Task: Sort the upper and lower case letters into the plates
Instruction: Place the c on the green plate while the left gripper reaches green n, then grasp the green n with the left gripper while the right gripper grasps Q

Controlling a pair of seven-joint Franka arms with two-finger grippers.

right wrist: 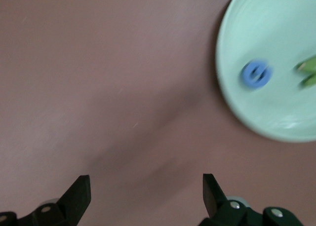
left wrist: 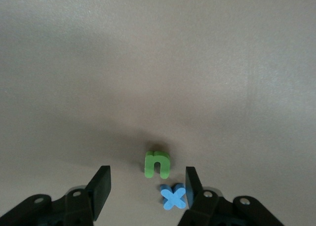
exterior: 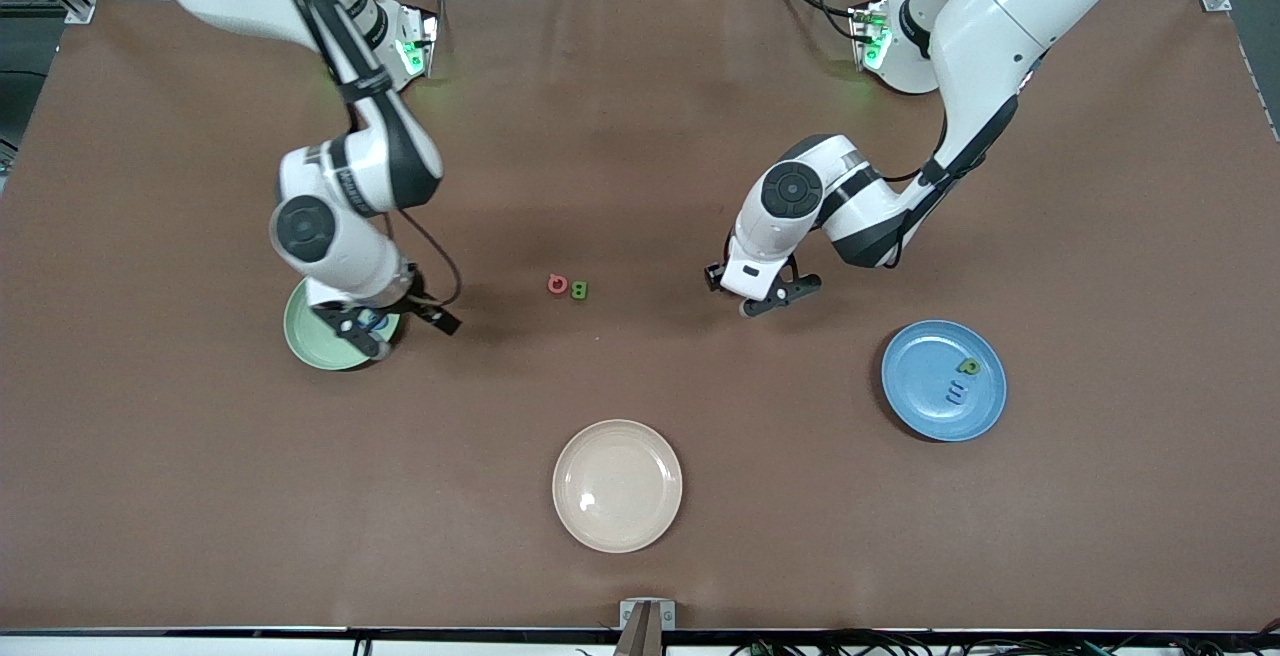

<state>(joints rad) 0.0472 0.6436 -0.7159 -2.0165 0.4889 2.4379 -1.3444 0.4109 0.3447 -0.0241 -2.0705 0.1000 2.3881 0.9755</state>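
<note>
The red letter has to be sorted onto the pale green plate, so the right gripper should next grab it by its round ring (exterior: 558,284).
My left gripper (left wrist: 147,189) (exterior: 765,298) is low over the table, between the table's middle and the blue plate (exterior: 915,391). It is open, with a green "n" (left wrist: 157,164) and a blue "x" (left wrist: 174,196) lying between its fingers, the "x" close to one finger (left wrist: 193,185). My right gripper (right wrist: 145,186) (exterior: 372,324) is open and holds nothing, at the edge of the pale green plate (exterior: 300,336) (right wrist: 276,33). That plate holds a blue letter (right wrist: 256,74) and a green letter (right wrist: 308,70). The blue plate holds a green letter (exterior: 968,366) and a blue letter (exterior: 957,393). A red letter (exterior: 557,284) and a green letter (exterior: 579,289) lie at mid-table.
A cream-beige plate (exterior: 617,485) with nothing in it sits nearest the front camera, at the middle of the table. A brown mat (exterior: 200,496) covers the whole table.
</note>
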